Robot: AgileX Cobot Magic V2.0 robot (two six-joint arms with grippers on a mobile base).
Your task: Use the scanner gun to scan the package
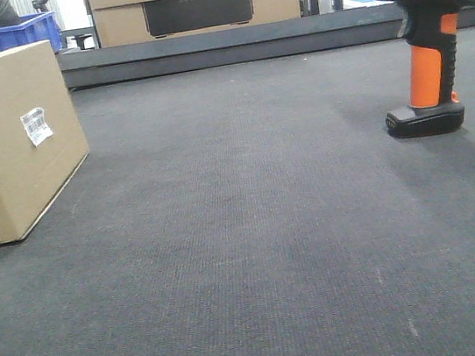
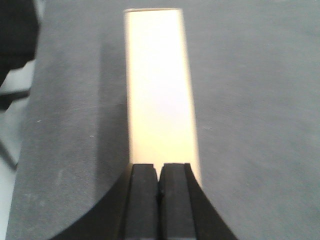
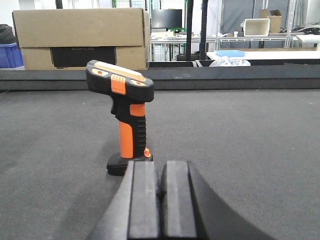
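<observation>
My left gripper is to grip the package by its narrow top next, so that I can then bring the package's barcode label to the scanner gun (image 1: 427,41).
The package (image 1: 11,143), a plain brown cardboard box with a small white barcode label (image 1: 36,126) and a narrow slot, stands at the left of the dark mat. From above, in the left wrist view, the package (image 2: 159,95) shows as a bright narrow strip just beyond my left gripper (image 2: 159,172), which is shut with nothing in it. The scanner gun (image 1: 427,41), orange handle and black head, stands upright on its black foot at the right. My right gripper (image 3: 162,172) is shut and empty, low over the mat just short of the scanner gun (image 3: 125,122).
A wider cardboard box with a dark panel (image 1: 195,2) stands behind the mat's raised back edge (image 1: 228,46). A blue crate (image 1: 14,34) is at the back left. The mat's left edge (image 2: 30,115) drops off beside the package.
</observation>
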